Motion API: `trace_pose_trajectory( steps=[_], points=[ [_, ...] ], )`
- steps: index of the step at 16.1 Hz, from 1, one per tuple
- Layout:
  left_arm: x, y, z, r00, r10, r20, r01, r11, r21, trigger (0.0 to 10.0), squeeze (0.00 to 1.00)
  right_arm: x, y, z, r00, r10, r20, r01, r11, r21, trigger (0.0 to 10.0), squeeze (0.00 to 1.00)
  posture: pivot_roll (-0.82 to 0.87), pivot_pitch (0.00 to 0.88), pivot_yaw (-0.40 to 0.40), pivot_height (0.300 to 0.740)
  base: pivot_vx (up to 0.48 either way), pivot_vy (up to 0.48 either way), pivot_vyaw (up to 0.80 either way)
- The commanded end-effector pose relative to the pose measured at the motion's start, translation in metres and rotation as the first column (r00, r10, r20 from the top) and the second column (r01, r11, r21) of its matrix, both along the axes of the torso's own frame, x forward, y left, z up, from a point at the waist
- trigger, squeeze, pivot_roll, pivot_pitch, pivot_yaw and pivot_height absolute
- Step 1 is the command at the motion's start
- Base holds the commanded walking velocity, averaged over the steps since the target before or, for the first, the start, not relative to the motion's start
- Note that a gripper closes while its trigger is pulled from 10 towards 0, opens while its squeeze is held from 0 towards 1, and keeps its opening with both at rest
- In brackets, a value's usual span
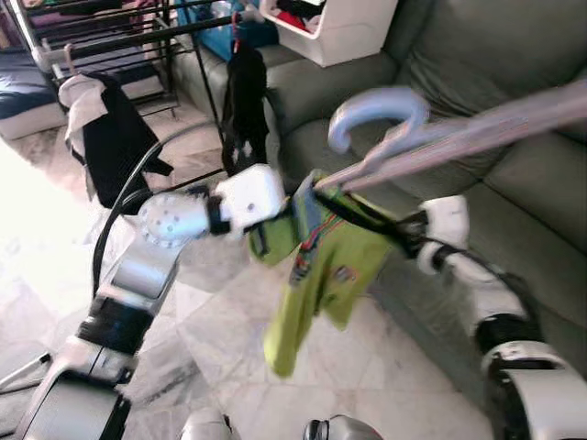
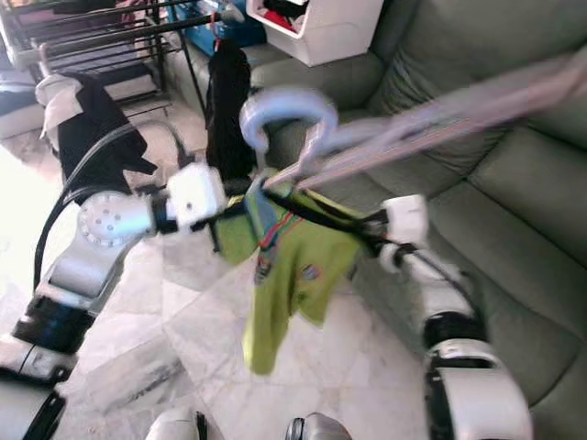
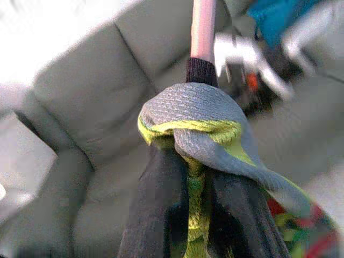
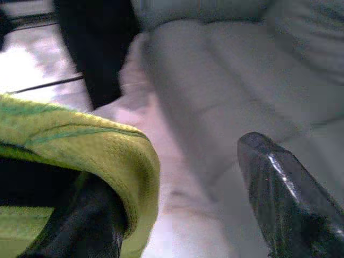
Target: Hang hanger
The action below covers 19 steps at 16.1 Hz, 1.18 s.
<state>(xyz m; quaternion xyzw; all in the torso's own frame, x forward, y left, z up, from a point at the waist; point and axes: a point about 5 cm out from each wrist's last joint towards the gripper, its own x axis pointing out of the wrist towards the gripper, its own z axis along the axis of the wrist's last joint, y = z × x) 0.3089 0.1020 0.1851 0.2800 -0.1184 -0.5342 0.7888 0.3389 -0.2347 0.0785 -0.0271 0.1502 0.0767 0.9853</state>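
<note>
My right gripper grips that shoulder edge (image 4: 141,161) next, since the shirt's shoulder edge stands open.
A pale pink hanger (image 1: 376,115) is held up in front of me, its hook curling upward and one long arm running off to the upper right. A lime-green shirt (image 1: 321,261) with a grey collar (image 3: 188,105) hangs from my grippers, with only one end of the hanger in it. My left gripper (image 3: 196,207) is shut on the shirt's collar, just below the hanger's pink stem (image 3: 203,27). My right gripper (image 4: 183,215) is open at the shirt's other shoulder. One of its fingers (image 4: 80,226) is tucked under the green cloth; the other finger (image 4: 285,199) stands free.
A grey-green sofa (image 1: 495,73) spans the right side, close behind the shirt. A white box (image 1: 339,32) rests on its far end. At the back left, black garments (image 1: 246,96) hang on a dark drying rack (image 1: 119,37). The marble floor (image 1: 367,367) lies below.
</note>
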Motion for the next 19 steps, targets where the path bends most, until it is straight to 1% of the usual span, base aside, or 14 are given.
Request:
trace_pose_trajectory(
  steps=[1,2,3,4,5,7,8,10,12,13,14,15,17,19],
  points=[
    [0.0,0.01,0.002,0.999,0.01,0.053,-0.011,1.0,0.017,0.0,0.0,-0.007,-0.024,-0.003,0.992,-0.127,-0.008,0.127,0.992,-0.028,0.0,0.0,-0.04,0.053,-0.065,0.74,0.0,0.0,0.0],
    [0.001,0.017,-0.01,0.999,0.033,0.024,-0.034,0.998,0.043,0.0,0.0,-0.005,-0.033,0.005,0.984,-0.178,0.03,0.179,0.983,-0.033,0.0,0.0,-0.05,0.052,-0.063,0.74,0.0,0.0,0.0],
    [0.001,0.032,-0.03,0.995,0.087,-0.042,-0.084,0.993,0.077,0.0,0.0,0.0,-0.05,0.027,0.952,-0.275,0.134,0.283,0.958,-0.045,0.0,0.0,-0.05,0.05,-0.062,0.74,0.0,0.0,0.0],
    [0.001,0.041,-0.043,0.99,0.12,-0.077,-0.111,0.988,0.107,0.0,0.0,0.003,-0.058,0.042,0.923,-0.326,0.204,0.338,0.941,-0.026,0.0,0.0,-0.05,0.047,-0.062,0.74,0.0,0.0,0.0],
    [0.0,0.054,-0.059,0.979,0.167,-0.12,-0.149,0.978,0.15,0.0,0.0,0.007,-0.067,0.065,0.875,-0.376,0.305,0.392,0.92,0.011,0.0,0.0,-0.05,0.041,-0.063,0.74,0.0,0.0,0.0],
    [-0.001,0.07,-0.077,0.954,0.236,-0.185,-0.207,0.964,0.167,0.0,0.0,0.012,-0.07,0.088,0.829,-0.386,0.405,0.41,0.912,0.031,0.0,0.0,-0.06,0.036,-0.065,0.74,0.0,0.0,0.0],
    [-0.001,0.077,-0.084,0.931,0.284,-0.228,-0.257,0.956,0.145,0.0,0.0,0.014,-0.069,0.099,0.807,-0.376,0.455,0.41,0.912,0.027,0.0,0.0,-0.06,0.036,-0.065,0.74,0.0,0.0,0.0],
    [-0.002,0.086,-0.095,0.913,0.326,-0.246,-0.292,0.942,0.164,0.0,0.0,0.015,-0.067,0.106,0.79,-0.359,0.497,0.403,0.915,0.02,0.0,0.0,-0.06,0.031,-0.072,0.74,0.0,0.0,0.0],
    [-0.004,0.087,-0.098,0.909,0.327,-0.26,-0.297,0.944,0.147,0.0,0.0,0.015,-0.066,0.106,0.787,-0.359,0.501,0.404,0.914,0.021,0.0,0.0,-0.06,0.029,-0.076,0.74,0.0,0.0,0.0],
    [-0.002,0.088,-0.098,0.896,0.342,-0.282,-0.326,0.94,0.105,0.0,0.0,0.016,-0.064,0.105,0.794,-0.351,0.496,0.386,0.922,0.034,0.0,0.0,-0.06,0.029,-0.075,0.74,0.0,0.0,0.0],
    [-0.001,0.09,-0.099,0.893,0.35,-0.282,-0.331,0.937,0.113,0.0,0.0,0.017,-0.063,0.106,0.793,-0.343,0.503,0.378,0.925,0.035,0.0,0.0,-0.06,0.028,-0.074,0.74,0.0,0.0,0.0],
    [-0.001,0.092,-0.101,0.897,0.35,-0.27,-0.323,0.936,0.14,0.0,0.0,0.017,-0.062,0.107,0.789,-0.333,0.516,0.372,0.928,0.029,0.0,0.0,-0.06,0.028,-0.072,0.74,0.0,0.0,0.0],
    [-0.001,0.096,-0.105,0.905,0.363,-0.223,-0.312,0.921,0.231,0.0,0.0,0.018,-0.061,0.111,0.787,-0.322,0.527,0.364,0.931,0.026,0.0,0.0,-0.06,0.029,-0.067,0.74,0.0,0.0,0.0],
    [0.006,0.1,-0.107,0.88,0.441,-0.177,-0.385,0.88,0.278,0.0,0.0,0.021,-0.056,0.114,0.787,-0.297,0.54,0.353,0.936,0.0,0.0,0.0,-0.06,0.029,-0.065,0.74,0.0,0.0,0.0]
  ],
)
